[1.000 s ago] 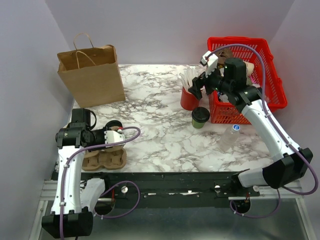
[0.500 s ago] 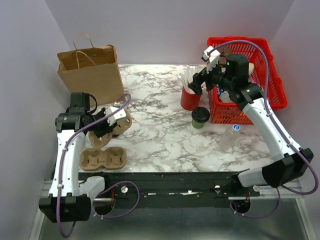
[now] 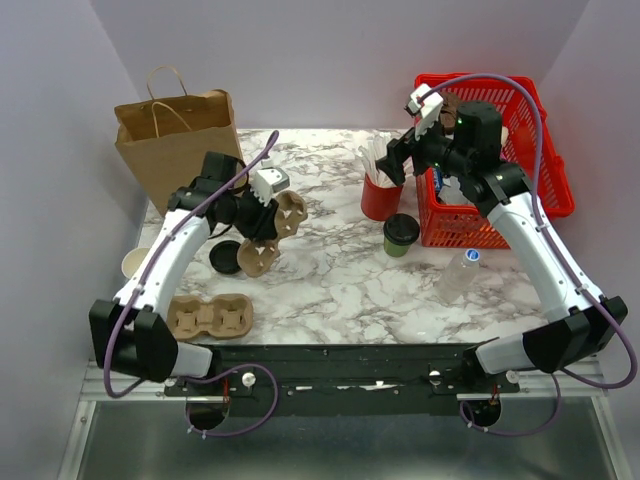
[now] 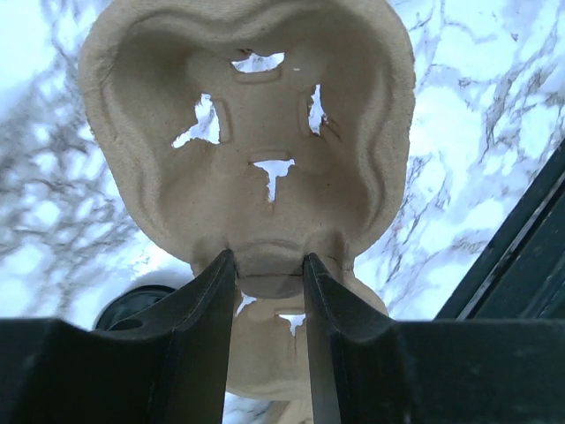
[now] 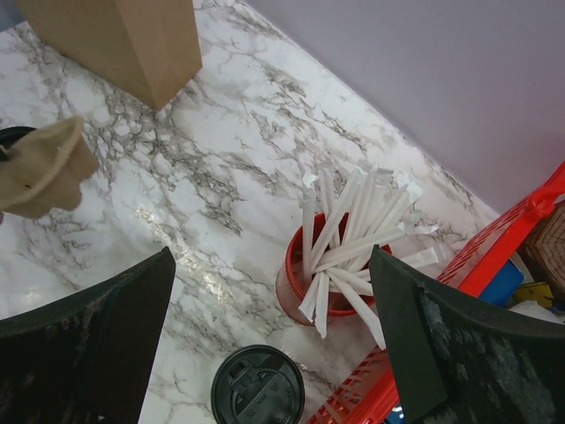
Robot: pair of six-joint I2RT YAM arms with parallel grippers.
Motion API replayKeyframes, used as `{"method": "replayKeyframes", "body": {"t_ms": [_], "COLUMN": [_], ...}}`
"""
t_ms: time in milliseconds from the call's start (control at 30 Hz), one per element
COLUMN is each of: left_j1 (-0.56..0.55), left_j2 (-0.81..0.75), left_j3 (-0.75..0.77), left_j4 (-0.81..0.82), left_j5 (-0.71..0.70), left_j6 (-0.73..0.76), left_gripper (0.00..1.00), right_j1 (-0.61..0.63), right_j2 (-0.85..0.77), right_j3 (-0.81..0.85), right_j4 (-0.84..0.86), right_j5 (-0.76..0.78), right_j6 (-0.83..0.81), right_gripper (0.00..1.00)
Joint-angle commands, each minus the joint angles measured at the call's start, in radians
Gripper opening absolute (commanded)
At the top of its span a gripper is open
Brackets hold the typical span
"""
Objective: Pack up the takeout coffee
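The carrier is hanging tilted above the table, and it would fall and land crooked if the left gripper opened now. The left gripper should keep holding the carrier, lower it about 10 cm and move it about 3 cm outward first, then let go.
The takeout coffee (image 3: 401, 234), an olive-green cup with a black lid, stands on the marble table just left of the red basket (image 3: 545, 178); its lid shows in the right wrist view (image 5: 258, 387). My left gripper (image 3: 262, 212) is shut on a brown pulp cup carrier (image 3: 272, 228), held tilted above the table's left side; in the left wrist view the fingers (image 4: 207, 291) pinch its middle ridge (image 4: 265, 177). My right gripper (image 3: 397, 162) is open and empty, above the red cup of white sticks (image 3: 379, 190).
A brown paper bag (image 3: 183, 146) stands upright at the back left. A second pulp carrier (image 3: 208, 317) lies at the front left. A black lid (image 3: 225, 257) and a cream cup (image 3: 133, 264) sit on the left. A water bottle (image 3: 460, 274) stands right of centre.
My left gripper has lifted the pulp carrier from the front left and carried it up and right toward the table's middle. My right gripper has shifted slightly and stays open.
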Motion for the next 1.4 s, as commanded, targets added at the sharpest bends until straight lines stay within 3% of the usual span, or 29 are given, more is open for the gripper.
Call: {"method": "replayKeyframes", "body": {"t_ms": [0,167,333,467,733,900,1067,1200,1367], "left_j1": [-0.012,-0.011,-0.004,-0.004,-0.003,-0.001,-0.001,0.006,0.034], "left_j2": [0.206,0.258,0.313,0.340,0.360,0.348,0.324,0.284,0.264], "left_j3": [0.062,0.049,0.047,0.042,0.016,0.024,0.036,0.117,0.411], "left_j4": [0.044,0.074,0.067,0.044,0.058,0.041,0.027,-0.007,-0.102], "left_j5": [-0.166,-0.309,-0.312,-0.328,-0.337,-0.332,-0.302,-0.144,-0.043], "left_j6": [-0.338,-0.476,-0.552,-0.627,-0.644,-0.616,-0.601,-0.537,-0.210], "left_gripper": [0.00,0.00,0.00,0.21,0.22,0.48,0.59,0.61,0.64], "right_j1": [-0.001,-0.001,-0.001,-0.001,-0.001,-0.001,-0.001,-0.001,-0.001], "right_j2": [0.015,-0.002,-0.014,-0.019,-0.025,-0.030,-0.022,-0.020,-0.022], "right_j3": [0.044,0.032,0.015,0.007,-0.004,-0.016,-0.008,-0.002,-0.016], "right_j4": [-0.019,-0.027,-0.026,-0.027,-0.026,-0.019,-0.018,-0.019,-0.019], "right_j5": [-0.003,0.009,0.012,0.019,0.019,0.022,0.022,0.031,0.052], "right_j6": [-0.005,-0.018,-0.018,-0.018,-0.018,-0.018,-0.019,-0.021,-0.042], "right_gripper": [1.00,1.00,1.00,1.00,1.00,1.00,1.00,1.00,1.00]}}
